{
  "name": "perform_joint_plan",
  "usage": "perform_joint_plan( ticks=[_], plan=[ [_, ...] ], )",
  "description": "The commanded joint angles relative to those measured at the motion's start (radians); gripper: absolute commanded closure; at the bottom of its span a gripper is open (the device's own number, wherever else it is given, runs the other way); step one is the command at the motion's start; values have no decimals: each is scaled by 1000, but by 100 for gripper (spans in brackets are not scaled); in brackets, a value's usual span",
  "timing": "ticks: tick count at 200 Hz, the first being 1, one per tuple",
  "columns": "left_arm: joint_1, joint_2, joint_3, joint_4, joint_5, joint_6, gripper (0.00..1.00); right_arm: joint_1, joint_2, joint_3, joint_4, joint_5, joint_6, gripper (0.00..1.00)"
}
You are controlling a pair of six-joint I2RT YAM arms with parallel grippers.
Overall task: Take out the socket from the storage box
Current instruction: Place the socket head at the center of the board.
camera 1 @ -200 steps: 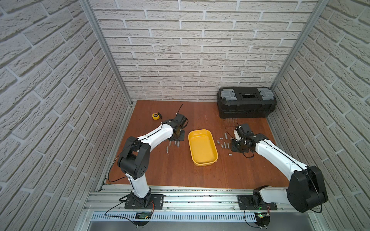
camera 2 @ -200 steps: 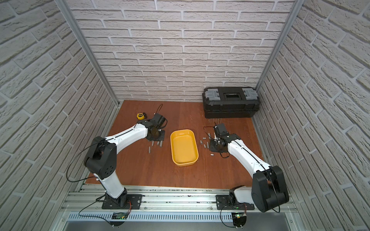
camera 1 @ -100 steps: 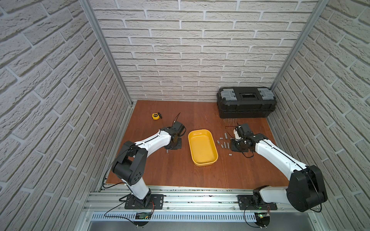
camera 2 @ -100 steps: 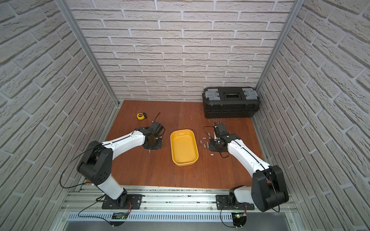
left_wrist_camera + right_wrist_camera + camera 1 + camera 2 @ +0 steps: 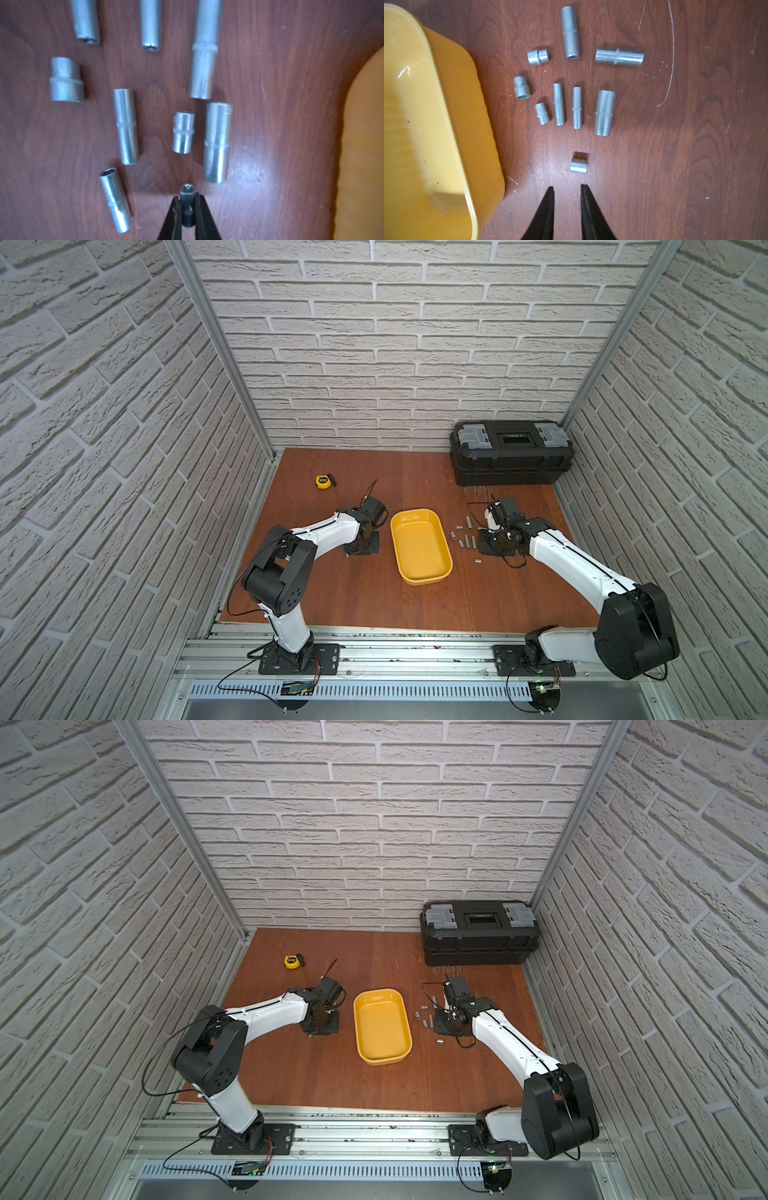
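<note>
My left gripper should open now, because the small dark socket is low above bare, flat wood and would land there.
The yellow storage box (image 5: 419,549) (image 5: 382,1027) lies in the middle of the wooden floor, and its inside looks empty in both top views. My left gripper (image 5: 187,198) is shut on a small dark socket (image 5: 187,190), low over the wood left of the box (image 5: 365,145). Several silver sockets (image 5: 126,126) lie ahead of it. In a top view the left gripper (image 5: 360,545) is hidden under its wrist. My right gripper (image 5: 566,187) (image 5: 490,543) is open and holds nothing, right of the box (image 5: 425,124). A short socket (image 5: 579,165) lies just ahead of its tips.
Several silver sockets (image 5: 577,108) (image 5: 465,537) lie in rows right of the box, and one lies apart (image 5: 478,561). A black toolbox (image 5: 513,452) stands at the back right. A yellow tape measure (image 5: 325,481) lies at the back left. Brick walls close three sides.
My left arm has drawn back toward the front, staying left of the box with its jaws shut. The right arm and its open jaws have not moved.
</note>
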Motion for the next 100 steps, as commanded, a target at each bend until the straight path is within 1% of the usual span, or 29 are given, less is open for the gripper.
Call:
perform_joint_plan(
  ticks=[1,53,100],
  plan=[
    [-4,14,-14,23,4,-20,92,-9,1,-11,15,5,-1,75],
    [-5,24,-11,20,5,-16,89,-9,-2,-14,12,8,-3,75],
    [-5,6,-19,20,-10,-18,83,-9,0,-7,10,7,-6,75]
  ],
)
